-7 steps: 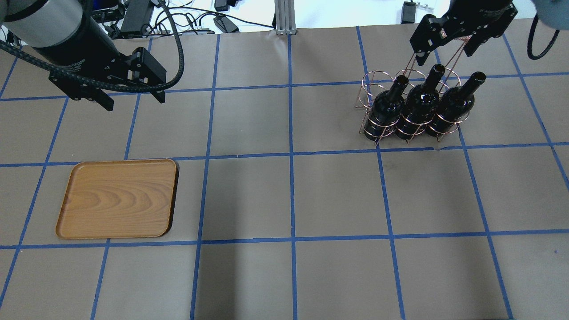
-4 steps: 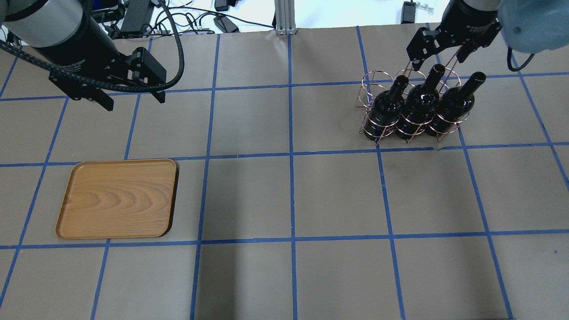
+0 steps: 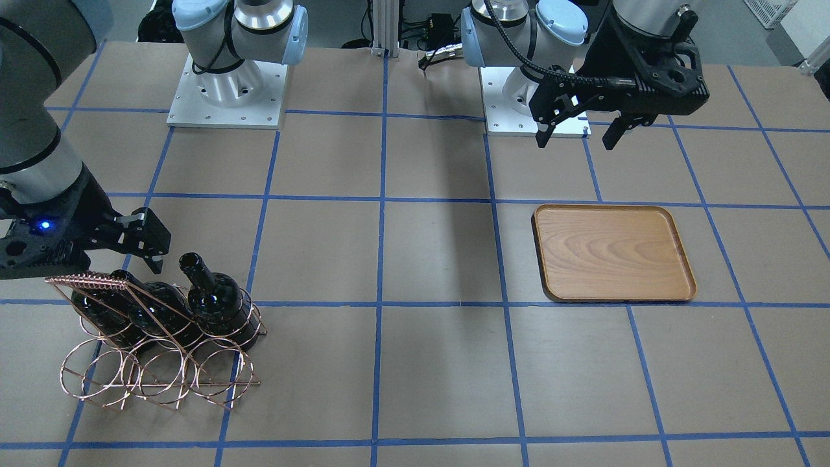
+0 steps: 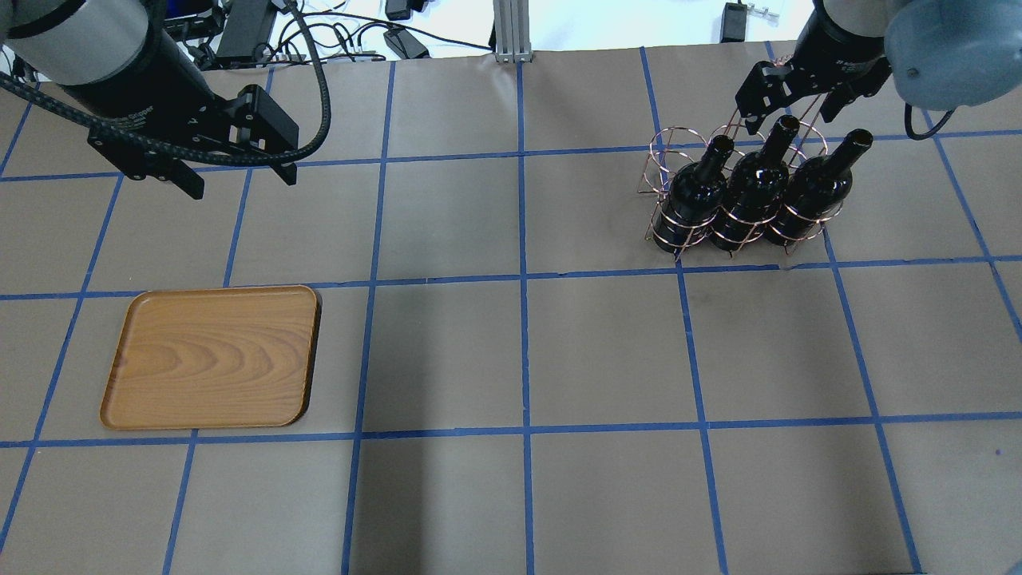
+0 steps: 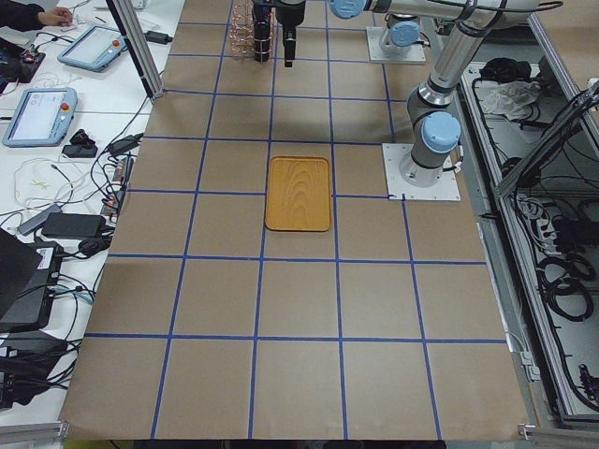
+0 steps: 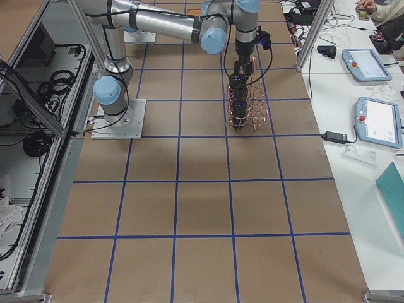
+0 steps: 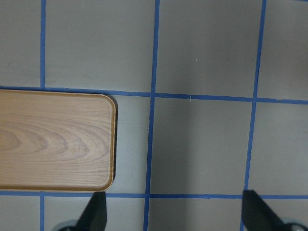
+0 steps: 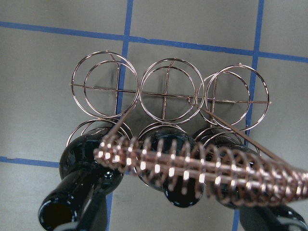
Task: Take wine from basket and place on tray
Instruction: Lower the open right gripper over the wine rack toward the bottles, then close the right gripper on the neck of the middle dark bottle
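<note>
My right gripper picks up the middle bottle by its neck [image 3: 124, 279] next, to carry wine from the basket to the tray [image 3: 613, 253].
Three dark wine bottles [image 4: 750, 188] stand side by side in the front row of the copper wire basket [image 4: 669, 150] at the far right. My right gripper [image 4: 790, 113] is open just over the basket's coil-wrapped handle [image 8: 202, 166], with its fingers [image 8: 96, 211] above and to either side of the middle bottle's neck. It holds nothing. The wooden tray [image 4: 211, 355] lies empty at the near left. My left gripper [image 4: 242, 184] is open and empty, hovering beyond the tray. In the front-facing view the bottles [image 3: 211, 295], the basket [image 3: 155, 376], the tray [image 3: 613, 253], the right gripper [image 3: 91, 269] and the left gripper [image 3: 576, 143] all show.
The basket's back row of rings [image 8: 106, 86] is empty. The table is brown paper with blue tape lines [image 4: 523, 279]. Both robot bases [image 3: 227, 84] stand at the robot's edge of the table. Cables and gear [image 4: 335, 32] lie beyond the far edge.
My right gripper has come down and closer to the basket's handle and the bottle necks. My left gripper, the basket and the tray have not moved.
</note>
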You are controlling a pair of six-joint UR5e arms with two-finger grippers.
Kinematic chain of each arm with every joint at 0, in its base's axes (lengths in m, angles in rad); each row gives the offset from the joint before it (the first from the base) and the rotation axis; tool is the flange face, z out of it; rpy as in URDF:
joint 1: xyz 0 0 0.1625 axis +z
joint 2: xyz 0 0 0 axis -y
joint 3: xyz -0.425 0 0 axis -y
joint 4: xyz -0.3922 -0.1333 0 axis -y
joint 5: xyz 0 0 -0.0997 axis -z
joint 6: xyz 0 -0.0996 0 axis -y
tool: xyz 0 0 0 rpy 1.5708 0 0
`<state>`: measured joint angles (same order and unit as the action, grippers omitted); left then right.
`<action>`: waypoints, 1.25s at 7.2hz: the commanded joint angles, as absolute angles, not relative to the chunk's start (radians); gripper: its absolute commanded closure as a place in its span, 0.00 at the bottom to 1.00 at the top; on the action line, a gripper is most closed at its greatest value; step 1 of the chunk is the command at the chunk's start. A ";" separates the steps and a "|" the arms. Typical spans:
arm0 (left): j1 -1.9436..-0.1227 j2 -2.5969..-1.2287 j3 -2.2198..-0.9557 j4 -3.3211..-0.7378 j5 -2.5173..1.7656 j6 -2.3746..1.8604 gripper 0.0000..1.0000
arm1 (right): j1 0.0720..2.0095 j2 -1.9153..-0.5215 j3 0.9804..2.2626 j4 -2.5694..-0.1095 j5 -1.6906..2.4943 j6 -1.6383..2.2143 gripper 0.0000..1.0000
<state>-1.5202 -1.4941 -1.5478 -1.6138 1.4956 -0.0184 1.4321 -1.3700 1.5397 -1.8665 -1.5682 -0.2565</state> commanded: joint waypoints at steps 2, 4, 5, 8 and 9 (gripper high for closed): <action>-1.520 -1.494 -1.548 -1.614 1.496 -0.018 0.00 | 1.431 -1.345 1.542 -1.885 -1.563 -0.256 0.12; -1.520 -1.494 -1.548 -1.614 1.496 -0.018 0.00 | 1.431 -1.338 1.542 -1.890 -1.571 -0.261 0.21; -1.520 -1.494 -1.548 -1.614 1.496 -0.018 0.00 | 1.431 -1.338 1.542 -1.887 -1.575 -0.262 0.27; -1.520 -1.494 -1.548 -1.614 1.496 -0.018 0.00 | 1.431 -1.327 1.542 -1.888 -1.574 -0.264 0.35; -1.520 -1.494 -1.548 -1.614 1.496 -0.018 0.00 | 1.431 -1.328 1.542 -1.885 -1.575 -0.264 0.35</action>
